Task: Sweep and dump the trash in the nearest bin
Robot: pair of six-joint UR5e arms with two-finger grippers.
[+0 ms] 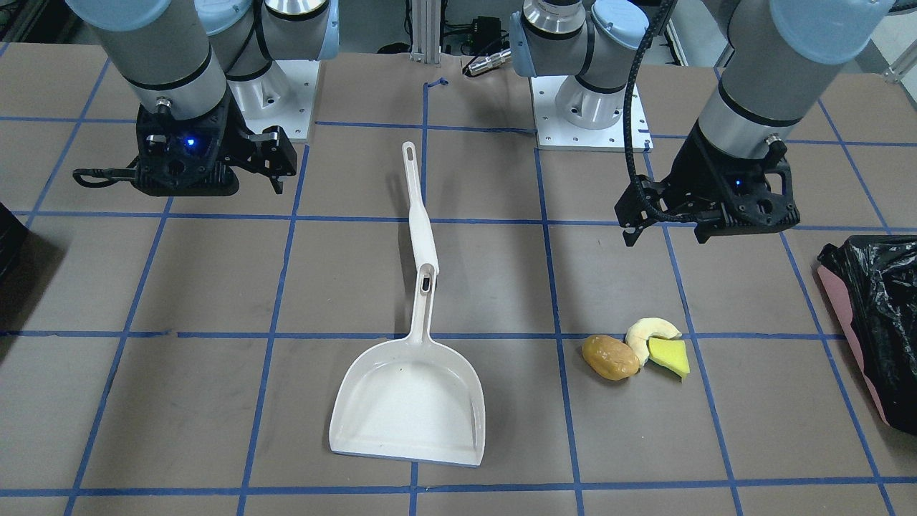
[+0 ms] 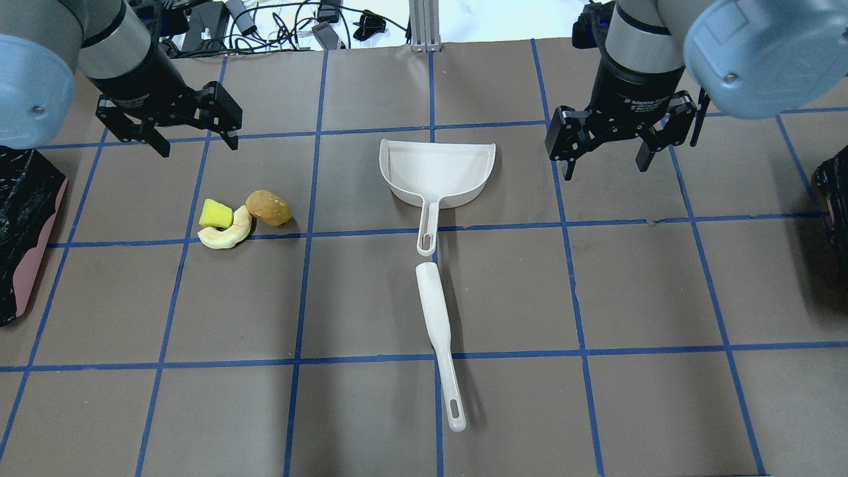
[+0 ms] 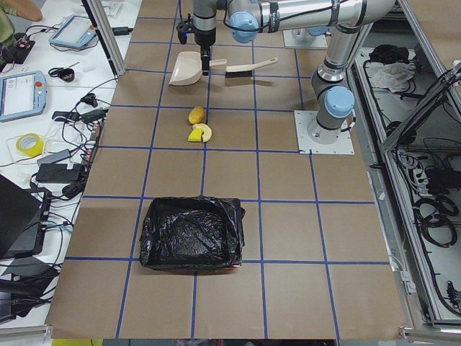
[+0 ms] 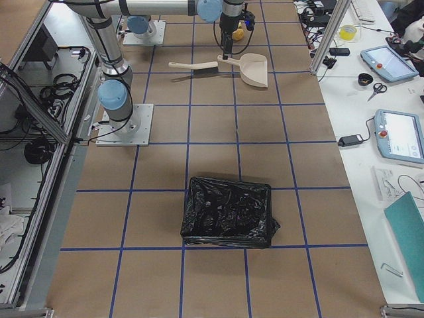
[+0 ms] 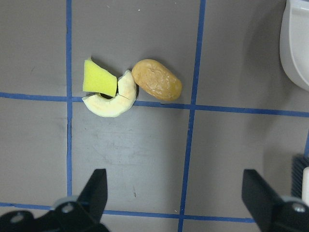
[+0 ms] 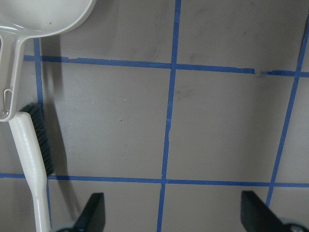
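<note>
My right gripper should sweep the trash into the dustpan, so next it needs to grab the white brush by its handle.
The trash lies in a tight cluster on the brown table: an orange-brown lump, a cream peel and a yellow-green wedge. It also shows in the front view and the left wrist view. My left gripper hangs open and empty above the table, just beyond the trash. The pink-sided bin with a black bag stands at the table's left end. My right gripper hangs open and empty to the right of the white dustpan. A white brush lies behind the dustpan's handle.
A second dark bag-lined container stands at the table's right end. Blue tape lines grid the table. The dustpan's rim shows at the right edge of the left wrist view. The brush's bristles show in the right wrist view.
</note>
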